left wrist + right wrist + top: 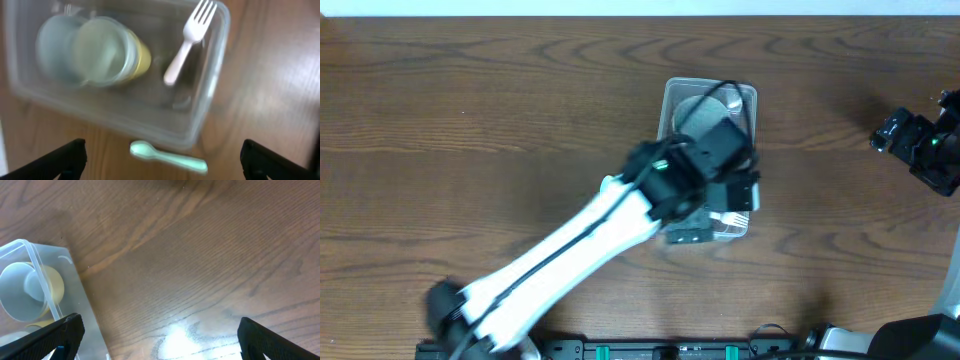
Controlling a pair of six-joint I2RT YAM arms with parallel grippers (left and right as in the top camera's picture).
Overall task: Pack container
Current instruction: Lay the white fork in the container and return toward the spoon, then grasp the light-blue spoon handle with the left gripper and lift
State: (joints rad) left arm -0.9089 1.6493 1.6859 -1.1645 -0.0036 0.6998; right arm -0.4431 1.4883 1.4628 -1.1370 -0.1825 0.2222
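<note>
My left gripper should next grab the spoon's slim handle (181,160), leaving the spoon's bowl free, to lay the mint-green spoon inside the container.
The clear container (209,95) holds a grey-white bowl (55,47), a pale cup nested in a yellow bowl (107,52) and a white fork (187,40). A mint-green spoon (167,156) lies on the table just outside the container's long wall. My left gripper (161,171) is open and empty, with its fingers high above the table. In the overhead view the left gripper (738,195) hangs over the near end of the container (712,84). My right gripper (157,337) is open and empty over bare wood, right of the container (75,297).
The brown wooden table (470,130) carries the container at its middle. The right arm (920,145) sits at the far right edge. The left arm (570,250) stretches diagonally from the front left.
</note>
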